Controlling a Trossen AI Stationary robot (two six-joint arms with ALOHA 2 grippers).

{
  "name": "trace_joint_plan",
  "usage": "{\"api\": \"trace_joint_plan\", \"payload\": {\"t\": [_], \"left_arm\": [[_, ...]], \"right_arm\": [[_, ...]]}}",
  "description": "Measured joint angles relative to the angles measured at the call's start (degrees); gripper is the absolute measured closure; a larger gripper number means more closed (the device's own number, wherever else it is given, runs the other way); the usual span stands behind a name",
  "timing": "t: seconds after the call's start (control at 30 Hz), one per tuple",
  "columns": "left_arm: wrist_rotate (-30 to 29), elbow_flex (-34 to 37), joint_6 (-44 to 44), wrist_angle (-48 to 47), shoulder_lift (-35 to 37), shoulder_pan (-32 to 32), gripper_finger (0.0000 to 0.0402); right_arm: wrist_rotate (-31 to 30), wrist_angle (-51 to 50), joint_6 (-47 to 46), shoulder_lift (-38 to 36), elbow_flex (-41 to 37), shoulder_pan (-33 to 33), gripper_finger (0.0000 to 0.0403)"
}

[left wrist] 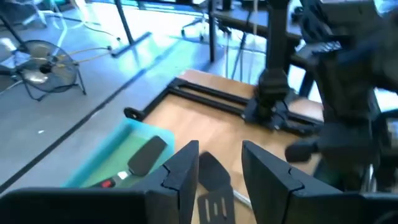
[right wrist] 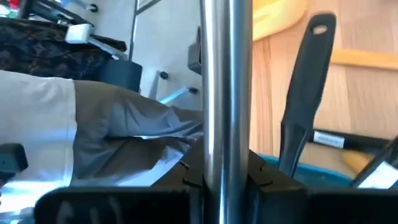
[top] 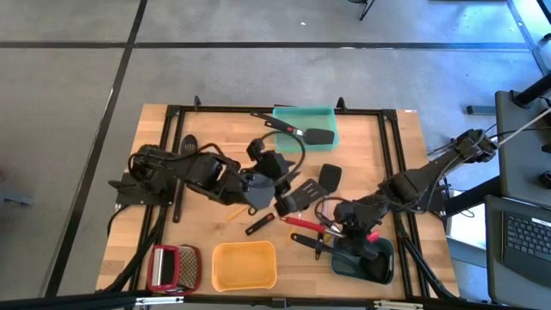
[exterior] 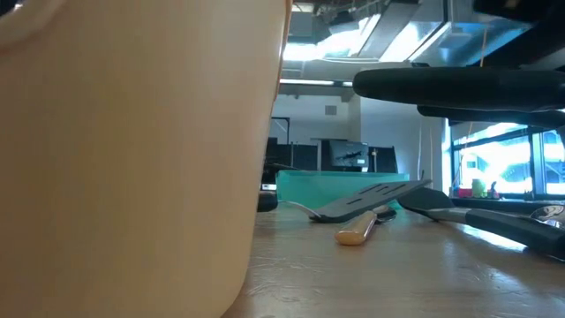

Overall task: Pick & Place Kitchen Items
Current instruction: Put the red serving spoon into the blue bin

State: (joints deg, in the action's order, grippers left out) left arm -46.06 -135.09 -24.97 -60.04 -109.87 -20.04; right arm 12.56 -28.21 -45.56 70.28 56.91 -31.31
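The red spoon's head is above the grey-blue tray's far rim, and opening now would make the spoon fall, so my right gripper should first go about 14 cm down and about 7 cm across, toward the middle of the tray, before letting go of the spoon.
My right gripper point(top: 330, 228) is over the table's near right part, shut on a shiny metal shaft point(right wrist: 227, 93). A red handle point(top: 301, 222) lies just left of it. My left gripper point(top: 294, 195) is raised over the table's middle, open with nothing between its fingers point(left wrist: 186, 171); past them shows a black slotted turner point(left wrist: 214, 186). A black spatula point(top: 318, 136) lies in the teal tray point(top: 293, 116). A black-handled utensil point(right wrist: 308, 93) rests in the grey-blue tray point(top: 379, 269). My right gripper pinches the shiny metal shaft point(right wrist: 227, 163) between its two fingers, which lie across it. The shaft runs straight on past the fingers and out of the right wrist view, so neither end shows there. Whether it is lifted clear, I cannot tell.
A yellow tray point(top: 244, 264) stands at the near edge and fills the low view's left point(exterior: 132, 132). A red-framed grater point(top: 172, 267) lies near left. More black utensils point(top: 331, 176) and a wood-handled tool point(exterior: 357, 231) lie mid-table. A black frame point(top: 176, 155) borders the table.
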Motion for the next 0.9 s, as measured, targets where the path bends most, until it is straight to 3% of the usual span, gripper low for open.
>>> {"api": "trace_joint_plan", "payload": {"t": [0.23, 0.63, 0.9], "left_arm": [[0.6, 0.1, 0.5, 3.4, -0.6, 2.1, 0.0293], [9.1, 0.1, 7.9, 8.0, -0.6, 6.1, 0.0295], [14.0, 0.1, 12.1, 7.3, -0.6, 6.8, 0.0296]], "right_arm": [[-4.7, 5.9, -6.1, 0.0, -6.2, -4.4, 0.0366], [-28.8, 3.6, -26.5, 1.2, -14.1, -14.7, 0.0366], [-28.8, -3.3, -33.3, 6.1, -14.1, -19.0, 0.0366]]}}
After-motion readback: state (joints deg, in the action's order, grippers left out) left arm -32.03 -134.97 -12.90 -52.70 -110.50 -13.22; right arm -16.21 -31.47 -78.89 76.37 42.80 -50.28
